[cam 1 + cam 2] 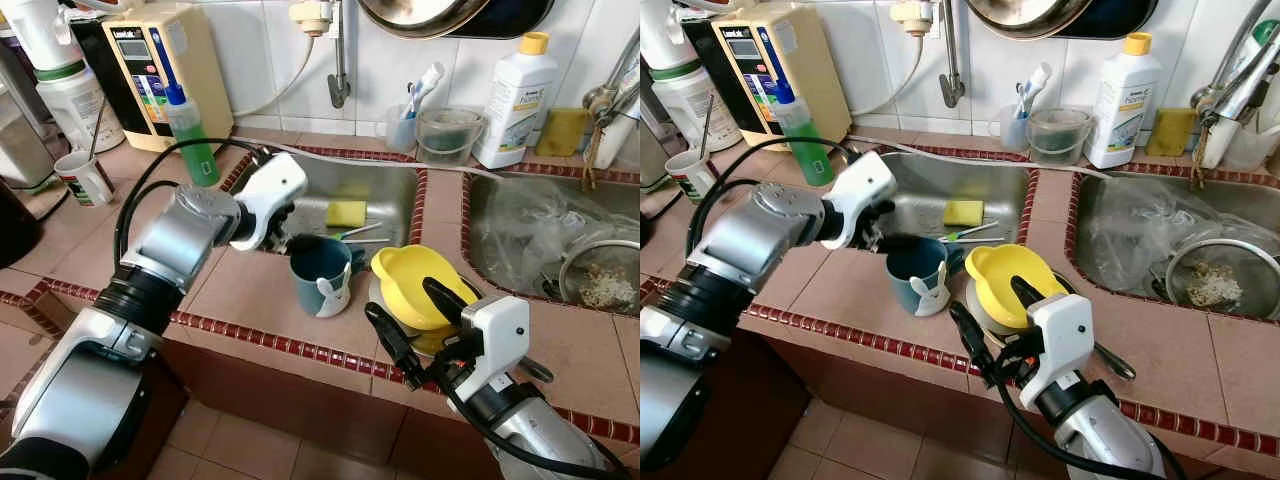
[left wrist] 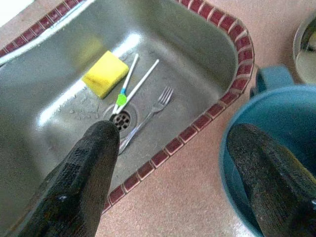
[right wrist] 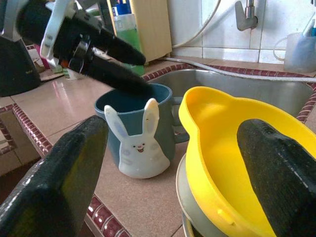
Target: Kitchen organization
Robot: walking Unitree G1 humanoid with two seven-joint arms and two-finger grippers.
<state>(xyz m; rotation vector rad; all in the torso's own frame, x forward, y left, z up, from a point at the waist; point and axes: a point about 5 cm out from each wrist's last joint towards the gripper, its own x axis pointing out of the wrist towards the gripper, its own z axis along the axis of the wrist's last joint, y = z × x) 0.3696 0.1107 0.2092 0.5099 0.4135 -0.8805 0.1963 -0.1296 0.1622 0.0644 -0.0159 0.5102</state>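
The left gripper grabs the mug by the thin side at its rim (image 1: 293,259) next, as the blue mug's round body (image 1: 311,290) is wider than my open fingers.
A blue mug (image 1: 322,275) with a white bunny on its side stands on the tiled counter by the left sink. My left gripper (image 1: 297,243) is open at the mug's far rim, one finger (image 2: 271,182) inside the mug and the other finger (image 2: 79,182) outside, over the sink's edge. Right of the mug a yellow bowl (image 1: 415,285) rests on a stack of dishes. My right gripper (image 1: 415,325) is open, low at the counter's front edge, with the bowl's near side between its spread fingers (image 3: 54,182).
The left sink (image 2: 207,44) holds a yellow sponge (image 2: 104,74), a fork and a toothbrush. The right sink (image 1: 490,250) has a plastic bag and a strainer. A green bottle (image 1: 192,135), a water filter, a white cup and a detergent bottle (image 1: 515,100) stand along the back.
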